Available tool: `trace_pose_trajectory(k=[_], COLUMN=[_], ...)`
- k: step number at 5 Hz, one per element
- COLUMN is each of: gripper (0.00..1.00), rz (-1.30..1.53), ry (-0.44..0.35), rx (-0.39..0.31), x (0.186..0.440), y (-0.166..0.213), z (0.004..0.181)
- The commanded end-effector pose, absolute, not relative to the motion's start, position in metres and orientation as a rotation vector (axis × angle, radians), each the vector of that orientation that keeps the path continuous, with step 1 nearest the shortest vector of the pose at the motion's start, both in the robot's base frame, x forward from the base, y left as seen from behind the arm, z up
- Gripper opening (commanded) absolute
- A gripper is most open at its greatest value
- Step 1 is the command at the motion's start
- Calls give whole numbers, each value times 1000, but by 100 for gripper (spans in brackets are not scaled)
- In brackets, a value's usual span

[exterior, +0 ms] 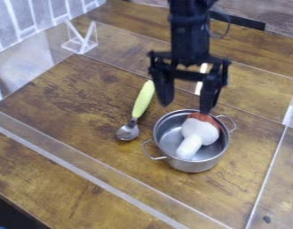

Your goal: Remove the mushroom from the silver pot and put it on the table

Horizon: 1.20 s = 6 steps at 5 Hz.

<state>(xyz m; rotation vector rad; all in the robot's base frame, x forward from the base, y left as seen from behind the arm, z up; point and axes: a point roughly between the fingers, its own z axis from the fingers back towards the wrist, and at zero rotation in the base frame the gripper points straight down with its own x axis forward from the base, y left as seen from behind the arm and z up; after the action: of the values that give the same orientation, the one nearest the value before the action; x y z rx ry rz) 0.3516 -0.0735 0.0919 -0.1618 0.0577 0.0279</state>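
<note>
The robot should lift the mushroom out of the silver pot (173, 156), so its gripper next needs to grab the mushroom by its white stem.
The mushroom (194, 135) lies inside the silver pot (173, 156), its white stem pointing toward the front and its red-brown cap against the far rim. My gripper (188, 97) hangs straight down just above the pot's far rim. Its two black fingers (164, 91) stand wide open, with nothing between them. The right finger's tip comes down near the cap; whether they touch I cannot tell. The pot rests on the wooden table (64, 107), right of centre.
A spoon (138, 109) with a yellow-green handle lies just left of the pot, its metal bowl toward the front. Clear acrylic walls (64, 152) run along the table's front and left sides. A clear stand (79, 38) sits at the far left.
</note>
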Motion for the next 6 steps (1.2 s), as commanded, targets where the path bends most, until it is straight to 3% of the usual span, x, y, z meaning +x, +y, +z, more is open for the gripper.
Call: trace_pose_trajectory(k=[1,4,5,6], gripper=[100,100,0,0], rz=[35,-8,-5,-9], ry=[-43,-30,-29,-30], rx=[-176,-181,-187,-187], x=[352,343,337,328], y=[-74,-60,-59,-47], z=[106,54,43,49])
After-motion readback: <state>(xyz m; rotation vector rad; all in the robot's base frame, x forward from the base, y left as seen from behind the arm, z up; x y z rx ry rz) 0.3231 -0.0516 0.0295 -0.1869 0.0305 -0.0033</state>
